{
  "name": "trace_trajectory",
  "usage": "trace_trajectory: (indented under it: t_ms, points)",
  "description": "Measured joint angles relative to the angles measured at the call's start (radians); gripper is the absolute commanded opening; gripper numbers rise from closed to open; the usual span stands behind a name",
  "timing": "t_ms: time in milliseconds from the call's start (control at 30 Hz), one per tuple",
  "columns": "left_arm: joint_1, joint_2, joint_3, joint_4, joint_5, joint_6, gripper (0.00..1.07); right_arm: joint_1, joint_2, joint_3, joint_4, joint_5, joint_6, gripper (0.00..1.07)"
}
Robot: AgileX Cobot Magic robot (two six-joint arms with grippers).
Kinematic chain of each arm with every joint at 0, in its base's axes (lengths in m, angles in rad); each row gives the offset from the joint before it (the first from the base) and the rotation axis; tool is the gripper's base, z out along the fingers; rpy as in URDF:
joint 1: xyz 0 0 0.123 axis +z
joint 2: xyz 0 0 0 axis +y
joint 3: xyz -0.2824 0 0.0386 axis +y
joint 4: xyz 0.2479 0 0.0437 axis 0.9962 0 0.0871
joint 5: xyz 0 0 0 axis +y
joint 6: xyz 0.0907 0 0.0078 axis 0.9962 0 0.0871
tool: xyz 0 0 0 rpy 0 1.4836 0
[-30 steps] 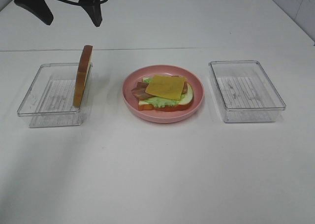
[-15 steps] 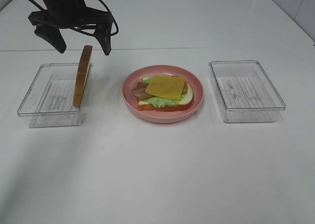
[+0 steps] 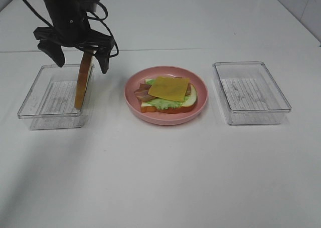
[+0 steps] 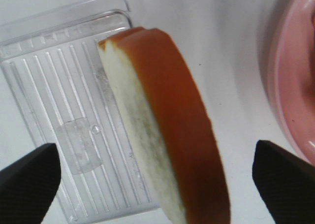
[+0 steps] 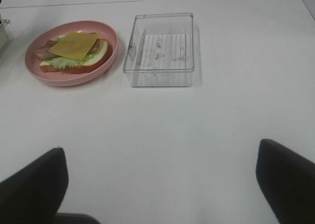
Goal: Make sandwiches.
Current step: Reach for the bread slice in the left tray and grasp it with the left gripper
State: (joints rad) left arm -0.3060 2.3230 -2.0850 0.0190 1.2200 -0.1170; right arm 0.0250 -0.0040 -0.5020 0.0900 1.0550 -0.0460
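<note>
My left gripper grabs the bread slice by its crusted end [image 3: 87, 61] next, to cover the yellow cheese slice [image 3: 168, 87] and close the sandwich.
On the pink plate [image 3: 165, 118] lies an open-faced stack: a bread slice [image 3: 173, 106], green lettuce [image 3: 159, 103], bacon strips [image 3: 141, 92] and a yellow cheese slice [image 3: 168, 87] on top. A second bread slice [image 3: 84, 80] stands on edge against the right wall of the left clear tray [image 3: 37, 95]. My left gripper [image 3: 81, 62] is open and straddles that slice's upper end, one finger on each side, touching nothing. The left wrist view shows the slice [image 4: 167, 135] between the black fingertips [image 4: 29, 179]. My right gripper [image 5: 160, 184] is open and empty over bare table.
An empty clear tray [image 3: 251, 90] stands right of the plate and also shows in the right wrist view [image 5: 160, 49], beside the plate [image 5: 74, 74]. White table stretches in front of all three containers. The left arm's cables hang above the left tray.
My left gripper has come down from the far top left and now straddles the upright bread slice. The slice, plate and trays have not moved.
</note>
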Motion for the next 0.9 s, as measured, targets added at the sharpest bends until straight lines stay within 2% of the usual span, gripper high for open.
trace_trajectory:
  t_ms: [167, 200, 233, 300, 333, 367, 400, 433, 467, 500, 533, 567, 600, 900]
  points:
    - [0.000, 0.000, 0.000, 0.032, 0.000, 0.001, 0.78, 0.000, 0.000, 0.000, 0.000, 0.000, 0.000, 0.98]
    - [0.000, 0.000, 0.000, 0.032, 0.000, 0.001, 0.78, 0.000, 0.000, 0.000, 0.000, 0.000, 0.000, 0.98]
    - [0.000, 0.000, 0.000, 0.034, 0.000, 0.009, 0.73, 0.000, 0.000, 0.000, 0.000, 0.000, 0.000, 0.98]
    - [0.000, 0.000, 0.000, 0.038, 0.000, 0.013, 0.70, 0.000, 0.000, 0.000, 0.000, 0.000, 0.000, 0.98]
    - [0.000, 0.000, 0.000, 0.043, 0.000, 0.015, 0.60, 0.000, 0.000, 0.000, 0.000, 0.000, 0.000, 0.98]
    - [0.000, 0.000, 0.000, 0.043, 0.000, 0.015, 0.60, 0.000, 0.000, 0.000, 0.000, 0.000, 0.000, 0.98]
    - [0.000, 0.000, 0.000, 0.048, 0.000, 0.015, 0.46, 0.000, 0.000, 0.000, 0.000, 0.000, 0.000, 0.98]
    - [0.000, 0.000, 0.000, 0.049, 0.000, 0.015, 0.39, 0.000, 0.000, 0.000, 0.000, 0.000, 0.000, 0.98]
    - [0.000, 0.000, 0.000, 0.049, 0.000, 0.015, 0.39, 0.000, 0.000, 0.000, 0.000, 0.000, 0.000, 0.98]
    - [0.000, 0.000, 0.000, 0.051, 0.000, 0.015, 0.19, 0.000, 0.000, 0.000, 0.000, 0.000, 0.000, 0.98]
    - [0.000, 0.000, 0.000, 0.051, 0.000, 0.015, 0.19, 0.000, 0.000, 0.000, 0.000, 0.000, 0.000, 0.98]
    - [0.000, 0.000, 0.000, 0.053, 0.000, 0.015, 0.12, 0.000, 0.000, 0.000, 0.000, 0.000, 0.000, 0.98]
    - [0.000, 0.000, 0.000, 0.056, 0.000, 0.015, 0.00, 0.000, 0.000, 0.000, 0.000, 0.000, 0.000, 0.98]
    - [0.000, 0.000, 0.000, 0.060, 0.000, 0.015, 0.00, 0.000, 0.000, 0.000, 0.000, 0.000, 0.000, 0.98]
